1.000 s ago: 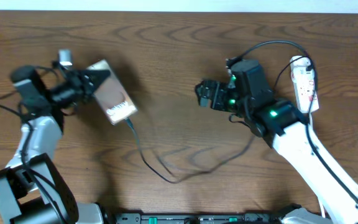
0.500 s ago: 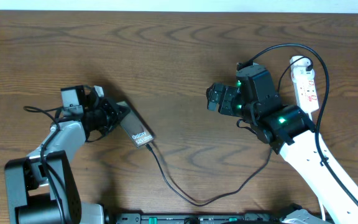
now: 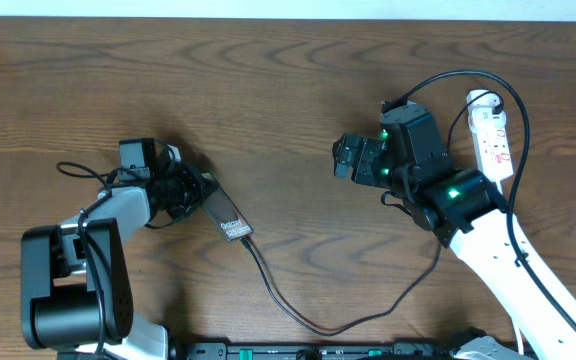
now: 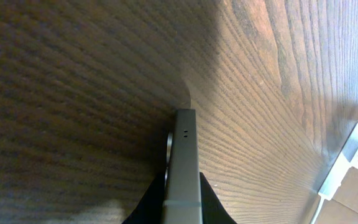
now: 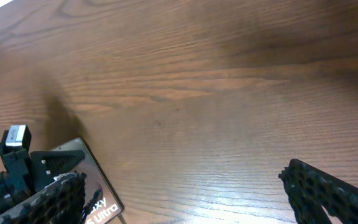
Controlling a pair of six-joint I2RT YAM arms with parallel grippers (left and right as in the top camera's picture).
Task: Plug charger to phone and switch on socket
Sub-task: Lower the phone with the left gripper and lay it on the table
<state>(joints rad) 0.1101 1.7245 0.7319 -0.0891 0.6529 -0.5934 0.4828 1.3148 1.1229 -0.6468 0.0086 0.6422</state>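
My left gripper needs to open now: beside my fingers, the phone's lower edge (image 3: 218, 224) meets the tabletop, so if I opened now, the phone would settle flat there.
My left gripper (image 3: 190, 188) is shut on the phone (image 3: 224, 214), a dark slab with white text, held tilted on its edge low over the table. In the left wrist view the phone's grey edge (image 4: 183, 155) sits between my fingers (image 4: 182, 210). The thin black charger cable (image 3: 308, 322) meets the phone's near end and loops across the front toward the right arm. My right gripper (image 3: 350, 160) hangs open and empty above mid-table; its view (image 5: 185, 199) shows the phone (image 5: 95, 190) at lower left. The white socket strip (image 3: 492, 135) lies at far right and also shows in the left wrist view (image 4: 345, 165).
The socket's white cord (image 3: 513, 300) runs down the right side beside the right arm. A thick black robot cable (image 3: 468, 80) arcs over the right arm near the strip. The wooden table (image 3: 288, 90) fills the view.
My left gripper has carried the phone rightward and down and turned it toward its edge. The cable's loop has shifted right. The right arm moved slightly right, then held still.
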